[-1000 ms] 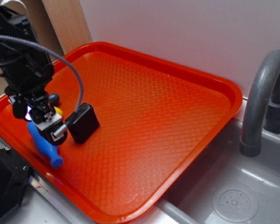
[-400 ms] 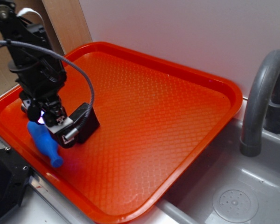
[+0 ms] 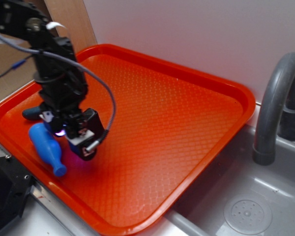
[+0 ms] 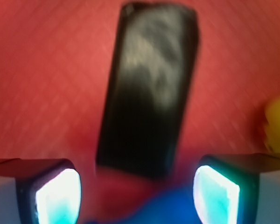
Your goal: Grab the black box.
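The gripper's fingers stop short, above the blue pin [image 4: 165, 207], and would miss if they closed now. The gripper needs to move toward the black box's near edge [image 4: 133, 171] before it closes on the box.
The black box [image 4: 149, 88] is a glossy block lying on the red tray [image 4: 46, 70]. In the wrist view it sits just ahead of my gripper [image 4: 137, 196], centred on the gap but not between the fingers. Both lit fingertips [image 4: 56, 196] stand wide apart, so the gripper is open and holds nothing. From the exterior view my gripper [image 3: 69, 132] hovers low over the tray's left part, and the arm covers most of the black box [image 3: 94, 122].
A blue pin [image 3: 45, 146] lies on the tray just left of the gripper, and shows under the fingers as the blue pin [image 4: 163, 207]. A dark sausage-shaped toy [image 3: 32, 113] lies behind it. Something yellow [image 4: 277, 123] is at the right in the wrist view. A grey faucet [image 3: 278, 103] and sink [image 3: 246, 211] are at the right.
The arm has moved right and a little forward, from over the blue pin to over the black box. The dark toy is now uncovered at the left. The box has stayed put.
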Motion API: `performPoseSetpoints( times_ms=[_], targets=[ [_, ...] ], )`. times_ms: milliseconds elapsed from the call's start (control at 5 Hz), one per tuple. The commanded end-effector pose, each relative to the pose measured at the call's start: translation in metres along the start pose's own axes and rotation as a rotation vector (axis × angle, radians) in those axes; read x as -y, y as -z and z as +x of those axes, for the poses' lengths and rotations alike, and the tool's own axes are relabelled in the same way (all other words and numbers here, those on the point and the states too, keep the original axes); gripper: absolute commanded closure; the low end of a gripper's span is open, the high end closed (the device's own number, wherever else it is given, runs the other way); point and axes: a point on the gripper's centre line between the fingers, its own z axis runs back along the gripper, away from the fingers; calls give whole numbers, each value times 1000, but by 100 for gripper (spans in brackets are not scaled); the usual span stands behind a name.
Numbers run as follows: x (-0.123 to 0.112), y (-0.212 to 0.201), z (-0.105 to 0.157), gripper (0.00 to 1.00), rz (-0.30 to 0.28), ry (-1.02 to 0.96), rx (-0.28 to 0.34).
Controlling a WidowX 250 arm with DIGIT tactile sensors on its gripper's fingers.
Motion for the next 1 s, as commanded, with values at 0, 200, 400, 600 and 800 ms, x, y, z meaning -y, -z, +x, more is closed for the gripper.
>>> performPoseSetpoints(
  times_ms=[0, 200, 400, 600, 800],
  targets=[
    [0, 4, 41, 76, -10, -76, 17],
    [-5, 5, 46, 100, -1, -71, -11],
    [-9, -32, 47, 100, -16, 4, -26],
    [-26, -84, 60, 100, -36, 82, 126],
    [-39, -138, 67, 100, 2, 72, 202]
  ],
)
